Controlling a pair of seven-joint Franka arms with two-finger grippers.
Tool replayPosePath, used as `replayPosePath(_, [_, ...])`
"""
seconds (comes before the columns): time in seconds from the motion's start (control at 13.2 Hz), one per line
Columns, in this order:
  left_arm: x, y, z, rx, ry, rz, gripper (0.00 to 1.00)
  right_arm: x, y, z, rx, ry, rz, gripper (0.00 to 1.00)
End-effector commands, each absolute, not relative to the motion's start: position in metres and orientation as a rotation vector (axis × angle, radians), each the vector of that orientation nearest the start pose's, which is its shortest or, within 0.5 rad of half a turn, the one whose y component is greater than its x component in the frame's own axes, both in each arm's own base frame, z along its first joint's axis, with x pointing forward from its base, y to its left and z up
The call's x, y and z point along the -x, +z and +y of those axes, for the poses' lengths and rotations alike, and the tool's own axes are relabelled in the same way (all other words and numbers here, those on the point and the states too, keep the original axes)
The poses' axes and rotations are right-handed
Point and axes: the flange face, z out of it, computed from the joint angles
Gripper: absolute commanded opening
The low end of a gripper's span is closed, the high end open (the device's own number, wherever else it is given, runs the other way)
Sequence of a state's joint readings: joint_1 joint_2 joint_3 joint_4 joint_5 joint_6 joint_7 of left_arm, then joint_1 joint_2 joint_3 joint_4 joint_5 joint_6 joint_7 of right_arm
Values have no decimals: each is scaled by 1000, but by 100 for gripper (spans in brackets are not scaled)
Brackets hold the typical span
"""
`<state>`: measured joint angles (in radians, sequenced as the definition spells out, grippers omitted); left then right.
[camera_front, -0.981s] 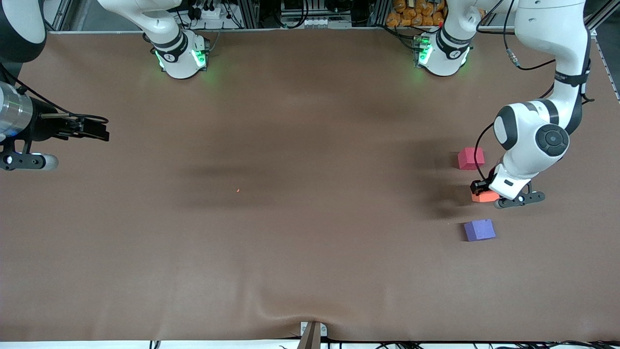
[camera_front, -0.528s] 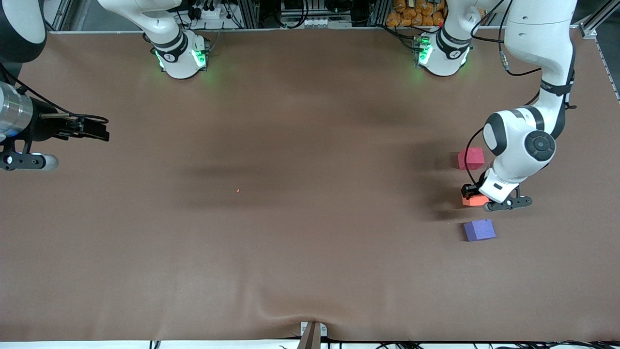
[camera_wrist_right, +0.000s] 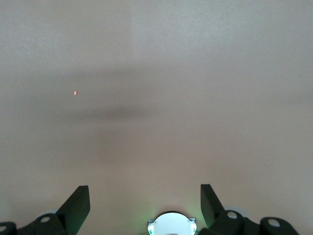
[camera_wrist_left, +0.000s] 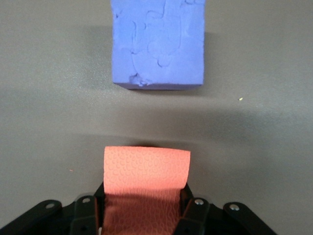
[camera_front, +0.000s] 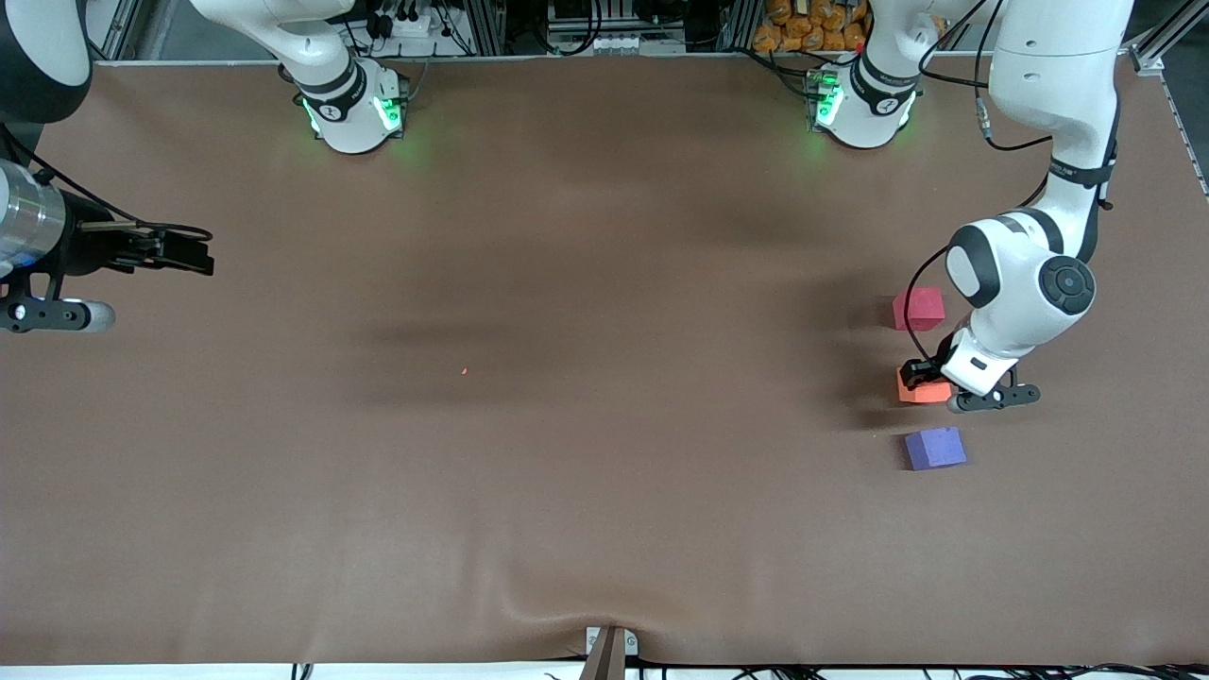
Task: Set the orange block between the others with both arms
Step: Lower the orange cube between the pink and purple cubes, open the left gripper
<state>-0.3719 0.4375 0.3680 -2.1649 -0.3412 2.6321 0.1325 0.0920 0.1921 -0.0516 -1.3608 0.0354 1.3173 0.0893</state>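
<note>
I should release the orange block from my left gripper now. The block is low on the tabletop beside the purple cube, so it would stand there.
My left gripper is shut on the orange block, low over the brown table. It is between the red-pink cube, which lies farther from the front camera, and the purple cube, which lies nearer. In the left wrist view the orange block fills the left gripper, with the purple cube a short gap ahead of it. I cannot tell whether the block touches the table. My right gripper waits open at the right arm's end of the table. Nothing is between its fingers.
A tiny orange speck lies mid-table and also shows in the right wrist view. The two green-lit arm bases stand along the table's edge farthest from the front camera. A small metal bracket sits at the nearest edge.
My left gripper has carried the orange block a little toward the right arm's end, into line with the two cubes. The right arm has not moved.
</note>
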Motion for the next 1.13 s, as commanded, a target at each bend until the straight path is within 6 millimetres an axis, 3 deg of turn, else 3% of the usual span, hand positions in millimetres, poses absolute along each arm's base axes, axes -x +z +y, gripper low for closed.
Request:
replayPosePath(0.0, [-575,203,13,3150,-153,-190,0,-581,593,34,3112,368,49,100])
replayPosePath(0.3, [-575,201,16,3148,-148,-204,0,-581,595,32,3113,368,53,100])
replayPosePath(0.38, [-575,201,15,3148,-148,-235,17,-581,595,30,3113,368,58,100])
replayPosePath(0.45, [-575,201,14,3146,-148,-272,78,-579,596,30,3111,373,58,100])
replayPosePath(0.53, [-574,201,8,3147,-145,-273,100,-577,598,30,3111,373,60,100])
replayPosePath(0.75, [-575,206,6,3156,-150,-260,100,-576,602,27,3110,363,53,100])
replayPosePath(1.06, [-573,244,-7,3204,-130,-235,100,-576,604,13,3114,358,78,100])
